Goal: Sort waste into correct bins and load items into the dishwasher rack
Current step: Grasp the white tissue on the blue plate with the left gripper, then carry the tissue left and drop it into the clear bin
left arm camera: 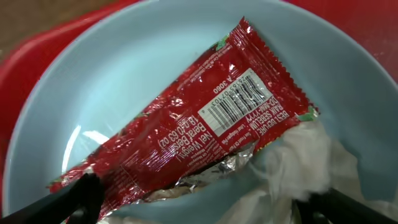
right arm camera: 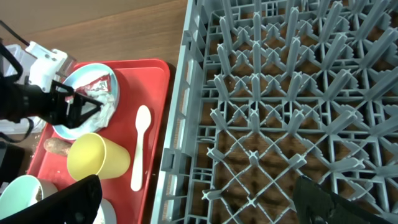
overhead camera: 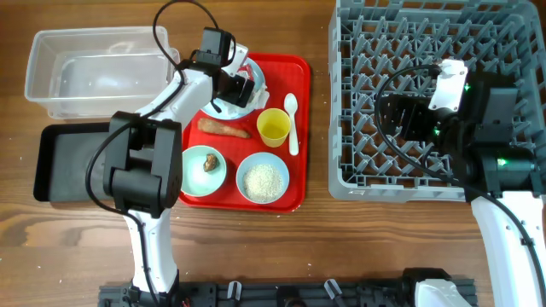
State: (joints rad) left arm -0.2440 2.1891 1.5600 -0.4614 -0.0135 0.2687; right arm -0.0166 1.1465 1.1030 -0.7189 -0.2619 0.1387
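Observation:
I will close my left gripper on the tissue now. My fingers are open down at the plate with part of the tissue between them, and folds of the tissue overlap one finger.
My left gripper (overhead camera: 235, 88) hangs open low over the pale blue plate (left arm camera: 124, 68) on the red serving tray. A red-and-white wrapper (left arm camera: 186, 134) and crumpled white tissue (left arm camera: 301, 165) lie on the plate, between the dark fingertips (left arm camera: 81, 196). The tray also carries a yellow cup (overhead camera: 273, 126), a white spoon (overhead camera: 292, 124), an orange-brown stick (overhead camera: 223, 128), a bowl with a brown lump (overhead camera: 205, 168) and a bowl of rice (overhead camera: 263, 180). Over the grey dishwasher rack (overhead camera: 478, 34), my right gripper (right arm camera: 196, 205) is open and holds nothing.
A clear tub (overhead camera: 94, 68) stands at the back left, with a shallow black tray (overhead camera: 68, 162) in front of it, both left of the red serving tray (overhead camera: 294, 68). The rack sits right of the red tray with a narrow strip of wooden table between them.

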